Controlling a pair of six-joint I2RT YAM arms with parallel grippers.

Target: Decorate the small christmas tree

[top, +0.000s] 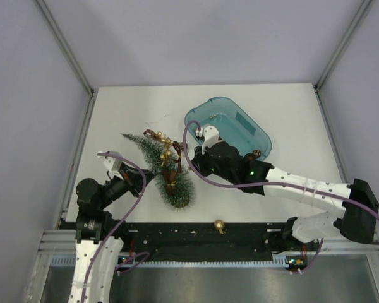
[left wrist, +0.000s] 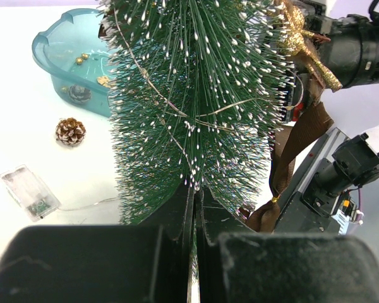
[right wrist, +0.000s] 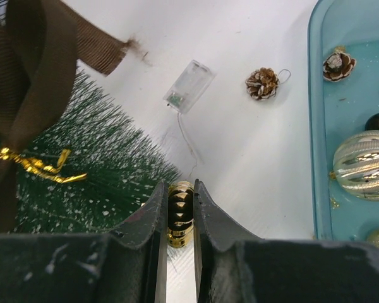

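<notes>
My right gripper should keep holding the ornament and lower it about 9 cm first, then let go of it at the tree. The small ridged gold ornament (right wrist: 180,211) is hanging beside the outer bristles with the white table below, and it would fall short if released now.
The small christmas tree (top: 159,163) is held up tilted above the white table, tip to the far left and wide end (top: 178,192) toward me. It carries a brown ribbon bow (right wrist: 31,57) and gold trim. My left gripper (left wrist: 194,189) is shut on the tree's frosted bristles (left wrist: 196,95) from its left side (top: 144,178). My right gripper (right wrist: 179,186) is shut on a small ridged gold ornament (right wrist: 180,211), right beside the tree's bristles (right wrist: 107,164), and reaches the tree from the right (top: 188,161).
A teal tray (top: 263,140) at the back right holds a ribbed silver-gold ball (right wrist: 366,165) and a pine cone (right wrist: 338,64). On the table lie another pine cone (right wrist: 262,83) and a clear battery box (right wrist: 189,85) with a thin wire. A gold ball (top: 219,225) sits at the near edge.
</notes>
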